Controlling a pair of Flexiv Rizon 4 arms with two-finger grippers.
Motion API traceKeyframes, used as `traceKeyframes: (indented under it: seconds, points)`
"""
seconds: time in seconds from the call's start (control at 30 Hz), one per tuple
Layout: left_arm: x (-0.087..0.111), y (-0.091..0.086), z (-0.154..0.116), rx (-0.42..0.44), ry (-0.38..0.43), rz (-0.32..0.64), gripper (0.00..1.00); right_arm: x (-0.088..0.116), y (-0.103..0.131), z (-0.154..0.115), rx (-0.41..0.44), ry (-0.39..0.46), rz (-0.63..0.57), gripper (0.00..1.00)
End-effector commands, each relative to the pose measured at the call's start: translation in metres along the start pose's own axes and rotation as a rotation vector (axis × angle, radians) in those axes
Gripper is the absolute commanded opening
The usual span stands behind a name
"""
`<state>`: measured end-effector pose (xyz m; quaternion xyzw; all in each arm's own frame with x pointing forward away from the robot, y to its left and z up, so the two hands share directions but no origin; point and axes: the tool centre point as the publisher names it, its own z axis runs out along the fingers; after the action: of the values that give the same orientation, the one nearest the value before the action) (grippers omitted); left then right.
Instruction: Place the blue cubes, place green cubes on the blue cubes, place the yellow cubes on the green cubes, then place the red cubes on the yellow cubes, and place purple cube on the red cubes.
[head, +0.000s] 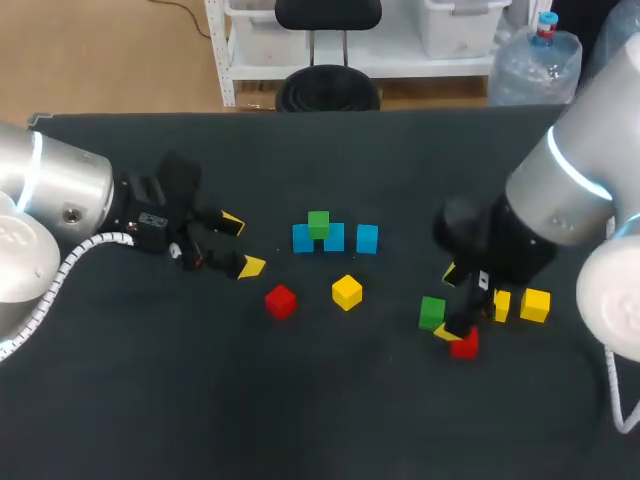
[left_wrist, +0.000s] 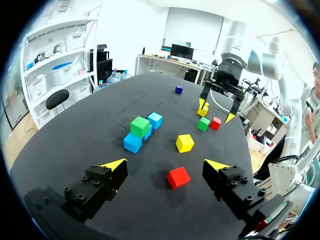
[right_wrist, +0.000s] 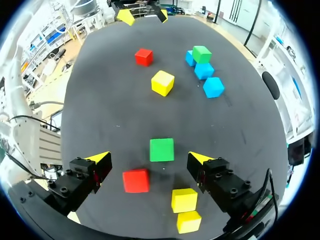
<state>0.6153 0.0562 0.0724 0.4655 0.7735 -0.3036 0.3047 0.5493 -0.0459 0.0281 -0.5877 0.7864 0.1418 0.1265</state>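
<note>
My right gripper grabs the green cube by its opposite sides next, to stack it on the blue cubes.
Three blue cubes (head: 333, 239) stand in a row at the table's middle, with one green cube (head: 318, 223) stacked on them. In front lie a red cube (head: 280, 300) and a yellow cube (head: 347, 292). My left gripper (head: 242, 245) hangs open left of them; in its wrist view the red cube (left_wrist: 178, 177) lies just ahead of its fingers. My right gripper (head: 448, 302) is open over a cluster: a green cube (right_wrist: 162, 149) between its fingers but untouched, a red cube (right_wrist: 136, 180) and two yellow cubes (right_wrist: 184, 200) beneath. A purple cube (left_wrist: 178, 89) sits far off.
The black table (head: 150, 400) has free room in front and at the far side. My right arm (head: 560, 190) comes in over the table's right part and hides what lies under it in the head view.
</note>
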Motion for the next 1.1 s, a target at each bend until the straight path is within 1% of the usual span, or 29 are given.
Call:
traceKeyframes:
  seconds: [0.03, 0.23, 0.27, 0.3, 0.33, 0.37, 0.47, 0.5, 0.53, 0.6, 0.67, 0.7, 0.73, 0.77, 0.83, 0.93, 1.07, 1.1]
  points:
    - [0.002, 0.000, 0.000, -0.001, -0.007, 0.002, 1.00, -0.001, -0.010, 0.004, -0.024, 0.010, -0.002, 1.00]
    - [0.002, 0.000, 0.000, -0.001, -0.007, 0.002, 1.00, 0.004, -0.010, 0.017, -0.051, 0.023, -0.004, 1.00]
    - [0.002, 0.000, 0.000, -0.001, -0.007, 0.002, 1.00, 0.005, -0.011, 0.019, -0.055, 0.025, -0.006, 0.95]
    - [0.002, 0.000, 0.000, -0.001, -0.007, 0.002, 1.00, 0.006, -0.011, 0.020, -0.059, 0.026, -0.007, 0.84]
    - [0.002, 0.000, 0.000, -0.001, -0.007, 0.002, 1.00, 0.006, -0.011, 0.022, -0.062, 0.028, -0.007, 0.88]
    - [0.002, 0.000, 0.000, -0.001, -0.007, 0.002, 1.00, 0.006, -0.012, 0.023, -0.065, 0.029, -0.008, 0.97]
    - [0.002, 0.000, 0.000, -0.001, -0.007, 0.002, 1.00, 0.007, -0.014, 0.027, -0.073, 0.032, -0.006, 1.00]
    - [0.002, 0.000, 0.000, -0.001, -0.007, 0.002, 1.00, 0.007, -0.014, 0.028, -0.076, 0.033, -0.006, 0.95]
    - [0.002, 0.000, 0.000, -0.001, -0.007, 0.002, 1.00, 0.007, -0.014, 0.028, -0.077, 0.033, -0.006, 0.94]
    - [0.002, 0.000, 0.000, -0.001, -0.007, 0.002, 1.00, 0.006, -0.014, 0.030, -0.081, 0.034, -0.008, 0.94]
    - [0.002, 0.000, 0.000, -0.001, -0.007, 0.002, 1.00, 0.006, -0.012, 0.032, -0.086, 0.035, -0.010, 0.87]
    - [0.002, 0.000, 0.000, -0.001, -0.007, 0.002, 1.00, 0.006, -0.012, 0.033, -0.088, 0.035, -0.011, 0.78]
    - [0.002, 0.000, 0.000, -0.001, -0.007, 0.002, 1.00, 0.006, -0.012, 0.034, -0.089, 0.035, -0.011, 0.60]
    - [0.002, 0.000, 0.000, -0.001, -0.007, 0.002, 1.00, 0.007, -0.011, 0.034, -0.091, 0.036, -0.011, 0.49]
    - [0.002, 0.000, 0.000, -0.001, -0.007, 0.002, 1.00, 0.006, -0.010, 0.035, -0.094, 0.036, -0.012, 0.47]
    - [0.002, 0.000, 0.000, -0.001, -0.007, 0.002, 1.00, 0.007, -0.009, 0.037, -0.096, 0.040, -0.013, 0.37]
    - [0.002, 0.000, 0.000, -0.001, -0.007, 0.002, 1.00, 0.009, -0.008, 0.036, -0.097, 0.042, -0.010, 0.15]
    - [0.002, 0.000, 0.000, -0.001, -0.007, 0.002, 1.00, 0.009, -0.008, 0.036, -0.096, 0.041, -0.010, 0.11]
